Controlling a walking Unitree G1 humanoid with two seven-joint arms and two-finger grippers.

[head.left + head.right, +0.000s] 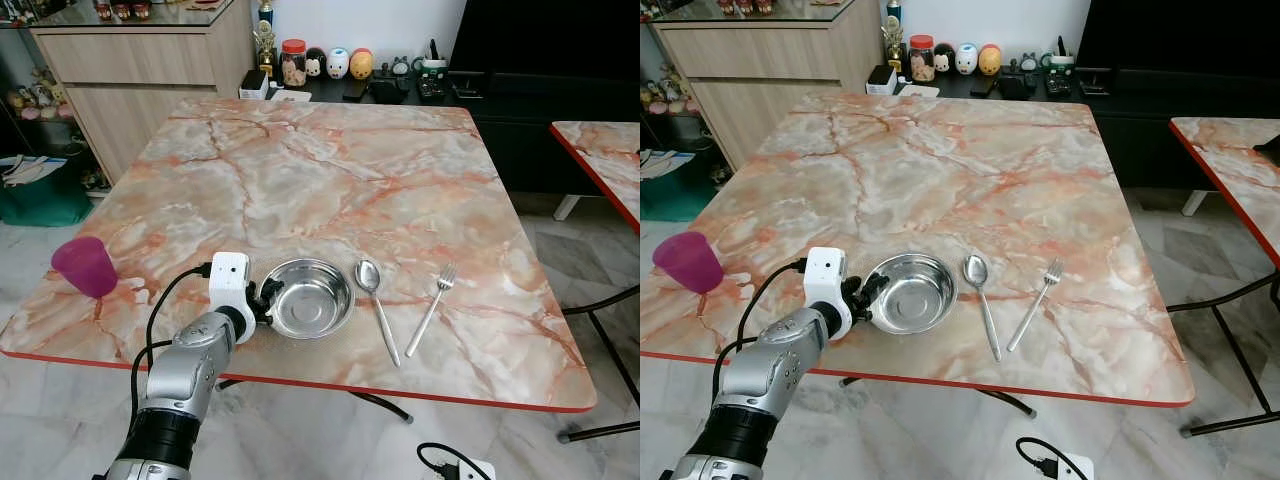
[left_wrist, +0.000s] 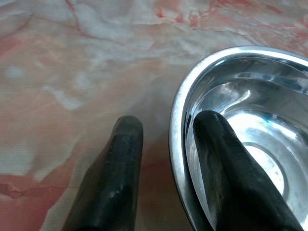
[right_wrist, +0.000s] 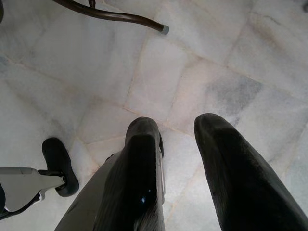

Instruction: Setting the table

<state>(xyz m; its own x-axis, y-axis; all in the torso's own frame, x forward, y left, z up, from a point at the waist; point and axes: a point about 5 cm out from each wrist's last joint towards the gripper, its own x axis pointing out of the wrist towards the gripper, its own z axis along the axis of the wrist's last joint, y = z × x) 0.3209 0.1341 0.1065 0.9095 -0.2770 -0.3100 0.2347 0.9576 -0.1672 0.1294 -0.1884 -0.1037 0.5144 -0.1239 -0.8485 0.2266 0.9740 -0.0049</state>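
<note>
The left gripper grabs the bowl by its thin rim next, since the bowl's round body spreads far wider than my open fingers.
A steel bowl (image 1: pixel 307 298) sits near the front edge of the marble table (image 1: pixel 350 170). To its right lie a spoon (image 1: pixel 376 302) and then a fork (image 1: pixel 432 308). A pink cup (image 1: pixel 85 266) stands at the table's front left corner. My left gripper (image 1: pixel 268 296) is at the bowl's left rim. In the left wrist view its fingers (image 2: pixel 120 168) straddle the rim of the bowl (image 2: pixel 250 96), one inside and one outside, with a gap on both sides, so it is open. My right gripper (image 3: pixel 175 125) hangs open above the floor tiles.
A second marble table (image 1: pixel 610 160) stands to the right. Behind the table are a wooden cabinet (image 1: pixel 130 70) and a dark sideboard with a jar (image 1: pixel 293 62) and figurines. A black cable and a white part of my right arm show in front.
</note>
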